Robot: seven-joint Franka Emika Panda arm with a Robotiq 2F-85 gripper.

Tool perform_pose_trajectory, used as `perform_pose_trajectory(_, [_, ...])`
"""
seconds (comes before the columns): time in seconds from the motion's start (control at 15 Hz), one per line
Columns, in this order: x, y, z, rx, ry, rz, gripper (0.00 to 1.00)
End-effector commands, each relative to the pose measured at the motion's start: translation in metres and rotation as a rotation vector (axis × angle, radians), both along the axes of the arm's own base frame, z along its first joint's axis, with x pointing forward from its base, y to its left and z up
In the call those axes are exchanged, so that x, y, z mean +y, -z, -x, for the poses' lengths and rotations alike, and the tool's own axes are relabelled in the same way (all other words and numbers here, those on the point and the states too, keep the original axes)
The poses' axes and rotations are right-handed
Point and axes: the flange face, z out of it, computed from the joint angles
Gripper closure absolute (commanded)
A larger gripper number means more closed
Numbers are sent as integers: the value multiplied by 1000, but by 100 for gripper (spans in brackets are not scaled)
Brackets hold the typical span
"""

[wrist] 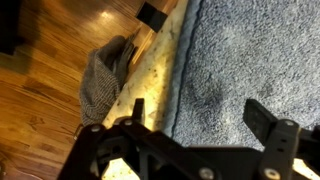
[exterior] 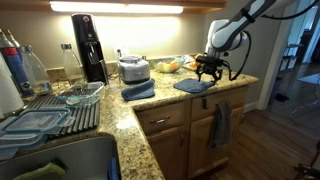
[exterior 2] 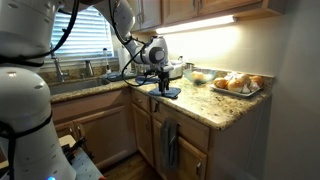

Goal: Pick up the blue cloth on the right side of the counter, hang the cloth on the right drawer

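Note:
The gripper reaches the blue cloth next and grabs the cloth's edge along the counter's rim. The rest stays free to dangle for hanging on the drawer.
A blue cloth (exterior: 192, 86) lies flat on the granite counter near its right edge; it also shows in an exterior view (exterior 2: 166, 92) and fills the right of the wrist view (wrist: 250, 60). My gripper (exterior: 209, 68) hovers just above the cloth, seen too in an exterior view (exterior 2: 163, 80). In the wrist view my gripper (wrist: 198, 112) is open and empty, one finger over the counter edge, the other over the cloth. A grey cloth (exterior: 220, 124) hangs on the right drawer front below; it shows in the wrist view (wrist: 105, 75) too.
A second blue cloth (exterior: 138, 90) lies by a silver appliance (exterior: 133, 68). A plate of bread (exterior 2: 236, 84) sits further along the counter. A black soda maker (exterior: 89, 46) and dish rack (exterior: 55, 108) stand by the sink. Wooden floor lies below.

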Motion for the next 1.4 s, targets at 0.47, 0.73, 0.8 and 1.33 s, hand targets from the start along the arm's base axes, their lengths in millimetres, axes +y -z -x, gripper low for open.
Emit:
perform_pose_trajectory(0.47, [-7,6,-14,-13,134,-68,47])
perform_pose_trajectory(0.73, [-13,3,-14,-22,145,-87,73])
perform_pose_trajectory(0.8, [-15,2,-14,-24,152,-91,79])
perform_pose_trajectory(1.33, [-25,-16,-5,-89,64,2,91])
